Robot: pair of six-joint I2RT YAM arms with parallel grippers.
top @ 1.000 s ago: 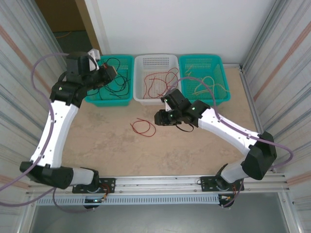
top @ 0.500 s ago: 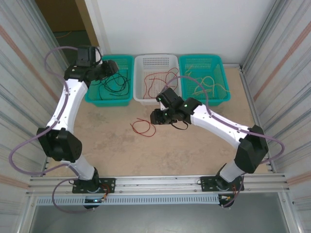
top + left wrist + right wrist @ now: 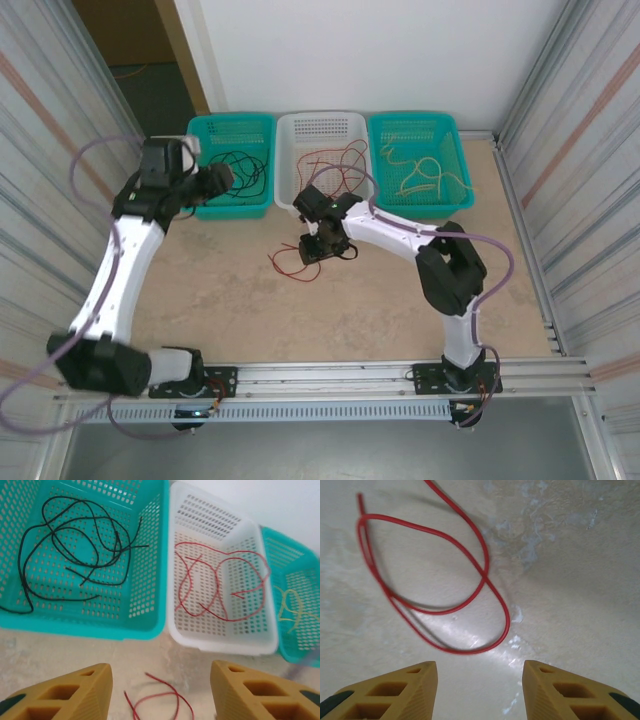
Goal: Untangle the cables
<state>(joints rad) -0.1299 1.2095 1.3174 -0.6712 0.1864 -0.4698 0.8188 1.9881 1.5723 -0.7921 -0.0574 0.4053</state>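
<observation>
The loose red cable's outer bend nearest my right gripper is the part it needs to grab next. The cable's far side then stays free for my left gripper to untangle.
A loose red cable [image 3: 293, 262] lies looped on the table in front of the baskets; it also shows as a red loop [image 3: 435, 575] and a red cable [image 3: 160, 700]. My right gripper [image 3: 312, 249] hovers just beside it, open, nothing between its fingers [image 3: 395, 690]. My left gripper [image 3: 218, 178] stands open at the front edge of the left teal basket [image 3: 232, 205], empty. Black cables [image 3: 75, 535] lie in that basket, red cables [image 3: 220, 580] in the white basket [image 3: 220, 642], pale yellow cables [image 3: 420, 172] in the right teal basket [image 3: 455, 205].
The three baskets stand in a row against the back wall. Striped curtains close in the table on both sides. Bare tabletop [image 3: 330, 310] stretches between the baskets and the arm bases.
My right gripper has moved left toward the red cable on the table. My left gripper has drawn back from over the left basket to its front edge.
</observation>
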